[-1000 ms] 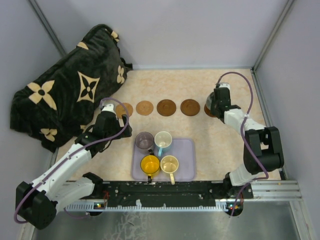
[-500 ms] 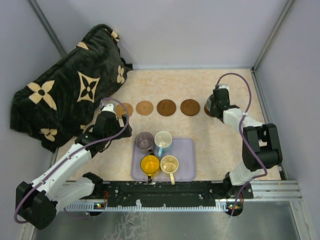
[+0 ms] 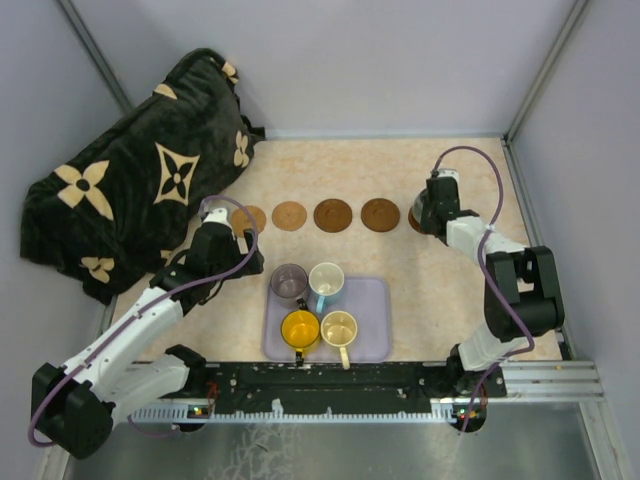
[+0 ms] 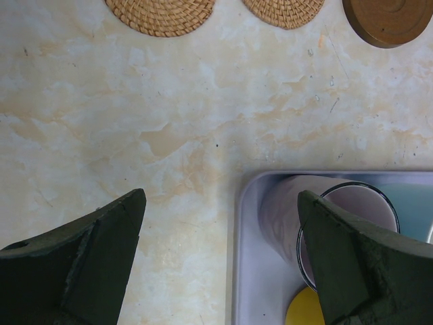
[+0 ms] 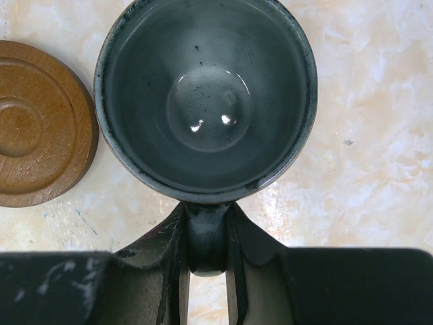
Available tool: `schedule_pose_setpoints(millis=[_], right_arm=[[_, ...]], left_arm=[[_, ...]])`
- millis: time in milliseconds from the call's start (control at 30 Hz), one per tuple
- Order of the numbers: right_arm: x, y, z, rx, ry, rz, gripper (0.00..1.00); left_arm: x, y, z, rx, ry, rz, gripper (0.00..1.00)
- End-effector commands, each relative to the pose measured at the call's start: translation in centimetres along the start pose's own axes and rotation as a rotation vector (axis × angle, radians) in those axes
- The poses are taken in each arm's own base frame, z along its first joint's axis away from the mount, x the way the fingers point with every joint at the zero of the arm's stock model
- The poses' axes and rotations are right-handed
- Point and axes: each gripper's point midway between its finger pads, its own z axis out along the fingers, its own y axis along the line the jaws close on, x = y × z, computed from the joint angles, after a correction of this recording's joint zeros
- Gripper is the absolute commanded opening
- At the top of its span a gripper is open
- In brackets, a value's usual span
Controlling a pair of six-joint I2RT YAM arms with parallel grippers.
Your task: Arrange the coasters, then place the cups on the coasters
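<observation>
The dark grey-green cup [image 5: 206,95] is upright over the mostly hidden coaster and would stand on it, so it is time for my right gripper to let go of the cup.
Several round coasters lie in a row: two woven tan ones [image 3: 289,215] [image 4: 162,10] and dark brown ones [image 3: 332,215] [image 3: 380,214]. My right gripper [image 5: 206,220] is shut on the handle of the dark grey-green cup [image 5: 206,95], upright over the rightmost coaster [image 3: 413,222], which is mostly hidden. Whether the cup rests on it I cannot tell. The purple cup [image 3: 289,283], white cup [image 3: 326,282], yellow cup [image 3: 300,328] and cream cup [image 3: 339,327] stand on the lavender tray [image 3: 375,300]. My left gripper [image 4: 222,200] hangs open over the tray's left rim, beside the purple cup.
A dark plush blanket [image 3: 130,190] with tan flower shapes fills the back left. Grey walls close the table at the back and both sides. A metal rail [image 3: 330,380] runs along the near edge in front of the tray.
The right arm shifted slightly with the dark cup at first, then held still. The left arm has not moved.
</observation>
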Motion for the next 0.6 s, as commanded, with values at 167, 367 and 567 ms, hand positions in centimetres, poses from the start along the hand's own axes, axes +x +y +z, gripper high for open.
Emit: schedule_pose_setpoints(millis=[167, 367, 567], right_arm=[[-4.21, -0.28, -0.21, 0.018, -0.141, 0.054, 0.15], [-4.11, -0.3, -0.21, 0.021, -0.139, 0.057, 0.33], [-3.51, -0.41, -0.17, 0.024, -0.125, 0.062, 0.39]], left_arm=[[-0.09, 0.12, 0.19, -0.008, -0.012, 0.005, 0.99], [0.06, 0.28, 0.28, -0.018, -0.008, 0.003, 0.99], [-0.03, 0.26, 0.28, -0.019, -0.011, 0.0, 0.99]])
